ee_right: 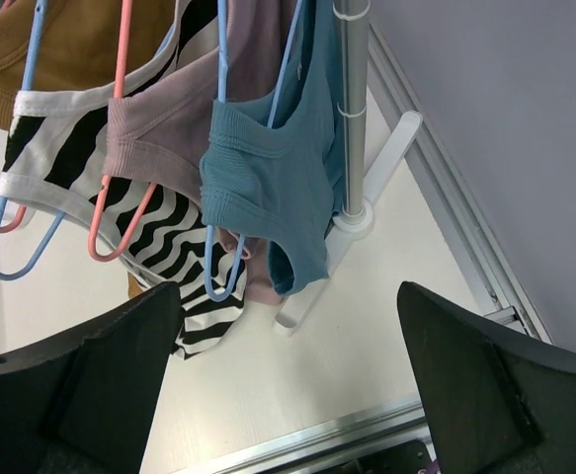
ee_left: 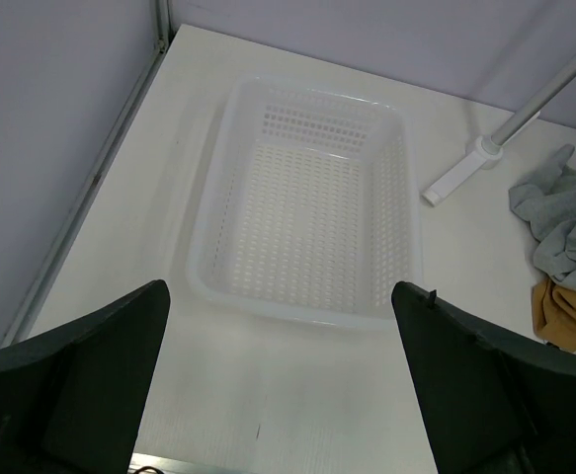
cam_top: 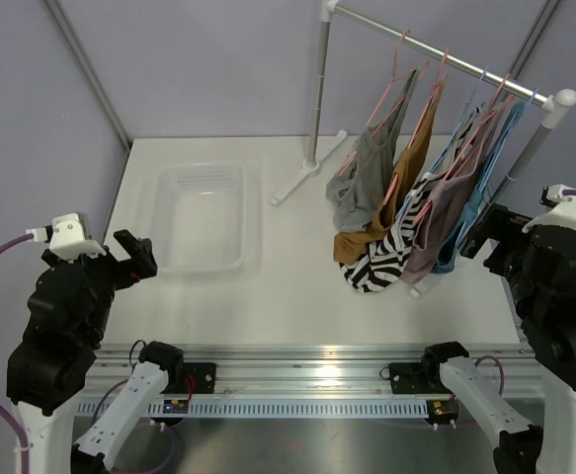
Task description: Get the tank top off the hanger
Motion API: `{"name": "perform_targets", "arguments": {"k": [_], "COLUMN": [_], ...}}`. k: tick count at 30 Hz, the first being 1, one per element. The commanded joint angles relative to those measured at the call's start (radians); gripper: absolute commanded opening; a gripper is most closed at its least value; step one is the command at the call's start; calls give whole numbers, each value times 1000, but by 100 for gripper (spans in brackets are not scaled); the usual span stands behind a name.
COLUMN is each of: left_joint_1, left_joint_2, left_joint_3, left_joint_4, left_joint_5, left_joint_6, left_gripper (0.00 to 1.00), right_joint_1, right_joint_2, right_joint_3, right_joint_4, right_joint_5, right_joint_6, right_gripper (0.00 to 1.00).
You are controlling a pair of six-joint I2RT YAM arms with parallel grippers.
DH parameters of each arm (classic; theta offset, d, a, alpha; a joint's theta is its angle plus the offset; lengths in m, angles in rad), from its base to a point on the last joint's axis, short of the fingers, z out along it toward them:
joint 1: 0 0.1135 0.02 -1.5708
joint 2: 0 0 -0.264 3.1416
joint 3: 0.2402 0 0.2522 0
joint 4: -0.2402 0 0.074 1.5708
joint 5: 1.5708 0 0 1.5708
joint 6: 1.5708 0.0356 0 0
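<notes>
Next, my right gripper grabs the blue hanger's near arm (cam_top: 461, 238) to remove the tank top, as the hanger only hangs by its hook from the rail and needs to be held steady.
Several tank tops hang on pink and blue hangers from the rack's rail (cam_top: 436, 51) at the back right: grey (cam_top: 365, 178), brown (cam_top: 406, 168), zebra-striped (cam_top: 391, 259), mauve (cam_top: 436, 222) and blue (cam_top: 470, 212). Their hems reach the table. My right gripper (ee_right: 288, 385) is open and empty, raised beside the rack's right end, near the blue top (ee_right: 268, 178) and its blue hanger (ee_right: 218, 267). My left gripper (ee_left: 283, 385) is open and empty at the near left (cam_top: 137, 255), in front of the basket.
A white perforated basket (cam_top: 201, 267) lies on the table's left half and also shows in the left wrist view (ee_left: 201, 247). The rack's upright post (ee_right: 352, 118) and white foot stand near my right gripper. A second post (cam_top: 315, 99) stands mid-back. Walls close both sides.
</notes>
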Motion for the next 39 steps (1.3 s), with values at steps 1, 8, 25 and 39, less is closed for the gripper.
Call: {"name": "perform_targets", "arguments": {"k": [1,8,25,39], "left_joint_1": [-4,-4,-4,-4], "left_joint_2": [4,11,17,16], "left_joint_3": [0,-9,-63,-72], "left_joint_4": [53,87,105,101], "left_joint_5": [35,85,151,143], "left_joint_6": [14,-9,-16,-1], "left_gripper": [99,99,99,99], "right_joint_1": [5,4,4,2], "right_joint_2": [-10,-12,437,453], "right_joint_3": [7,27,263,207], "right_joint_4": [49,199,161,202], "right_joint_5": [18,-85,280,361], "right_joint_6": [9,64,61,26], "right_gripper": [100,99,72,25]}}
